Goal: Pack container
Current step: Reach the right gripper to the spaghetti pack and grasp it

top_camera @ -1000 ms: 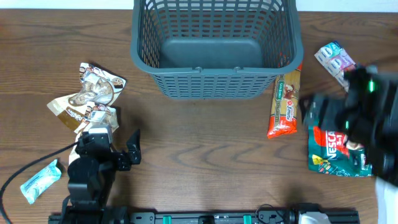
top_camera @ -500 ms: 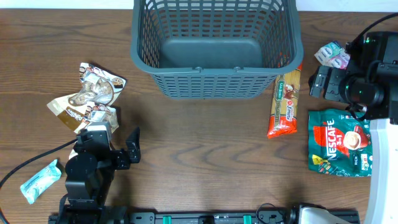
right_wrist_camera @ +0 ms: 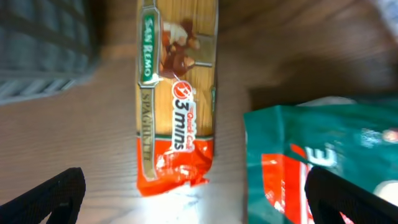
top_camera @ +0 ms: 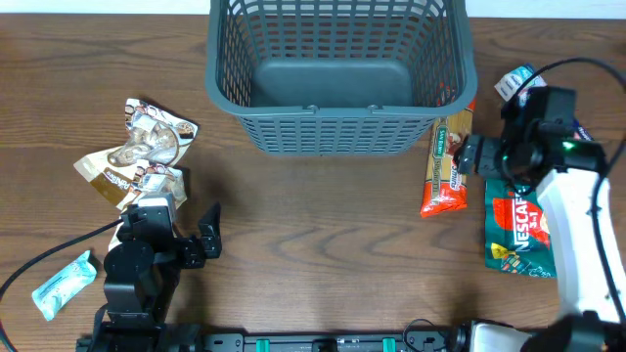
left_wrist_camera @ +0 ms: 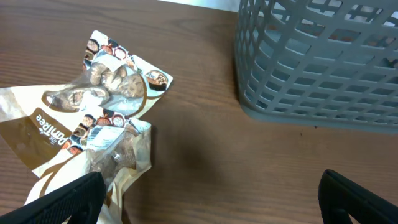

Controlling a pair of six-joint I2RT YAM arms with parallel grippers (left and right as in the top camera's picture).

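Note:
The container (top_camera: 337,135) needs to be packed, so my right gripper will next reach down to the spaghetti packet on the table. It will grab the spaghetti packet (top_camera: 448,161) around its middle, with its fingers across the packet's narrow width.
The container (top_camera: 337,135), a large dark grey lattice basket, stands at the back centre and nothing shows inside it. It also shows in the left wrist view (left_wrist_camera: 317,68) and, blurred, in the right wrist view (right_wrist_camera: 37,56). My right gripper (top_camera: 481,156) is open and empty, above the gap between an orange San Remo spaghetti packet (top_camera: 448,161) (right_wrist_camera: 177,93) and a green Nescafe bag (top_camera: 518,240) (right_wrist_camera: 323,155). My left gripper (top_camera: 184,220) (left_wrist_camera: 208,205) is open and empty, low over bare wood, next to crumpled brown-and-white snack packets (top_camera: 137,152) (left_wrist_camera: 99,118).
A small white-and-teal packet (top_camera: 514,83) lies at the back right, partly under the right arm. A light blue packet (top_camera: 64,284) lies at the front left beside the left arm's cable.
My right arm has swung in from the right edge, leftward to the spaghetti packet, and is still over part of the Nescafe bag. The left arm and all packets have stayed put.

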